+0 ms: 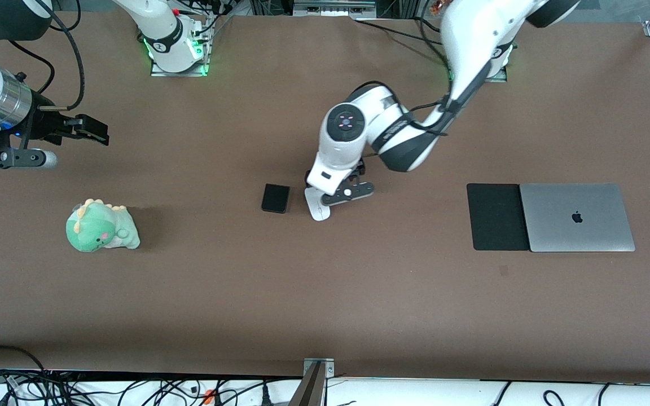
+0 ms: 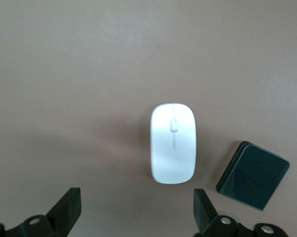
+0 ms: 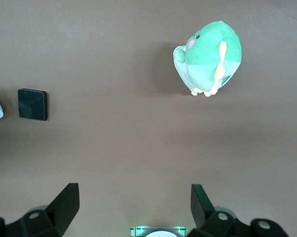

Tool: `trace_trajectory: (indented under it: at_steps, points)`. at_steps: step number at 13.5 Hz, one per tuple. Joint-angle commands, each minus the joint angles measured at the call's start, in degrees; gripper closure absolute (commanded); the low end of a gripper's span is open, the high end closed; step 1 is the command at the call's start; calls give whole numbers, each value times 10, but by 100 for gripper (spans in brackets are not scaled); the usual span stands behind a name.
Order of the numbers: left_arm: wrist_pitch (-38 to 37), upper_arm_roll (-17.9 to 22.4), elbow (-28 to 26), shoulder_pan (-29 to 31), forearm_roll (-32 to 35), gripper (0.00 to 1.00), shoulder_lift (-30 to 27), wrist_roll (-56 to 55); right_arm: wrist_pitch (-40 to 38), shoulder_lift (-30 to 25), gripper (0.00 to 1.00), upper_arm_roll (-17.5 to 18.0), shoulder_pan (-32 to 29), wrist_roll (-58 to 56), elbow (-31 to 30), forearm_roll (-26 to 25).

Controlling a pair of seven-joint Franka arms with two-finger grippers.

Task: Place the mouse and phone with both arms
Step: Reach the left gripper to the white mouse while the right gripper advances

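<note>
My left gripper should next grab the white mouse by its sides behind the scroll wheel to place it.
The white mouse lies mid-table, partly under my left arm's hand. The black phone lies flat beside it, toward the right arm's end. My left gripper hangs low over the table at the mouse. In the left wrist view it is open and empty. There the mouse lies just ahead of the fingertips, not between them, and the phone is beside it. My right gripper waits, open and empty, above bare table at the right arm's end. The phone also shows in the right wrist view.
A green plush dinosaur lies at the right arm's end; it also shows in the right wrist view. A large black mouse pad and a closed grey laptop lie side by side at the left arm's end.
</note>
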Motion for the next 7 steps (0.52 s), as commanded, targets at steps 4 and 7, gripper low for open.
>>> trace_trajectory:
  at_steps: [4,7]
  points:
    - [71,45,93,-59,13,0,109,-70,6,2,0,-1,4,4,-1,7]
    - [87,52,94,-58,13,0,120,-69,23,13,0,-1,30,31,-2,8]
